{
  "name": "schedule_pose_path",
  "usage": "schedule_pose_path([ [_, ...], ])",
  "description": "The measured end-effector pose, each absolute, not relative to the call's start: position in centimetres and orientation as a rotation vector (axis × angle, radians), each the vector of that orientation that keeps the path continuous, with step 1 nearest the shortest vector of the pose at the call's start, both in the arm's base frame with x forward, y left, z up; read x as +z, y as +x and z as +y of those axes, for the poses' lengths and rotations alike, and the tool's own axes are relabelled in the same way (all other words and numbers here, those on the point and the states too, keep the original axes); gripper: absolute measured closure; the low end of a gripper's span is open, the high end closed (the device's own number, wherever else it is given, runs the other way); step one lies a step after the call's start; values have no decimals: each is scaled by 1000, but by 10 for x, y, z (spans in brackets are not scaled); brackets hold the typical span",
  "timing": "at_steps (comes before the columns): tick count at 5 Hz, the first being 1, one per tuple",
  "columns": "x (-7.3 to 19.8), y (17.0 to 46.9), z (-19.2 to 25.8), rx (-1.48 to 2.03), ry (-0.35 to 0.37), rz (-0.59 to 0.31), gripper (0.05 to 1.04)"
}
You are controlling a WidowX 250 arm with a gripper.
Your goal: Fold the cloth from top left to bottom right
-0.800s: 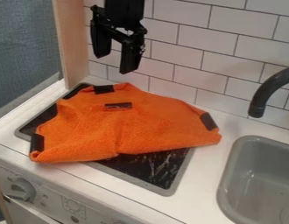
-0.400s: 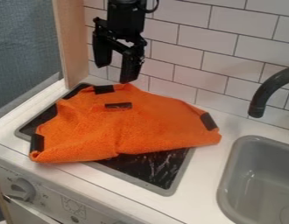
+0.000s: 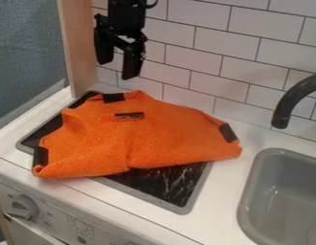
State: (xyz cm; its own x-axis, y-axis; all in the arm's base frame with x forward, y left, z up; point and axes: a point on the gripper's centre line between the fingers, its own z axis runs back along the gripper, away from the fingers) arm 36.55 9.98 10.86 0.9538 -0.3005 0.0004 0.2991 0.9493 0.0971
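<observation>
My gripper should next grab the orange cloth by its top edge, at the black corner patch, to fold the cloth (image 3: 154,136) over itself.
The black gripper (image 3: 118,70) hangs near the top of the view, left of centre, in front of the tiled wall. Its two fingers stand apart with nothing between them, above the cloth's back left part and not touching it. An orange cloth (image 3: 154,136) lies rumpled over the black stovetop, with black patches at its left, right and back corners and one more dark patch near its back middle. A folded edge runs along its front side.
The stovetop's front part (image 3: 163,184) shows below the cloth. At the right are a grey sink (image 3: 250,191) and a black faucet (image 3: 288,103). A wooden post (image 3: 79,52) stands at the back left, close to the gripper. A knob (image 3: 23,206) sits on the front panel.
The gripper first came down and a little right, then moved left. The cloth has not moved.
</observation>
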Motion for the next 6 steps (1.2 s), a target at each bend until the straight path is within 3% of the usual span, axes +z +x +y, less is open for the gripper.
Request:
schedule_pose_path([
  [2, 81, 391, 137, -369, 49, 52, 85],
  [5, 38, 399, 149, -361, 47, 152, 85],
  [6, 23, 397, 148, -376, 27, 186, 147],
])
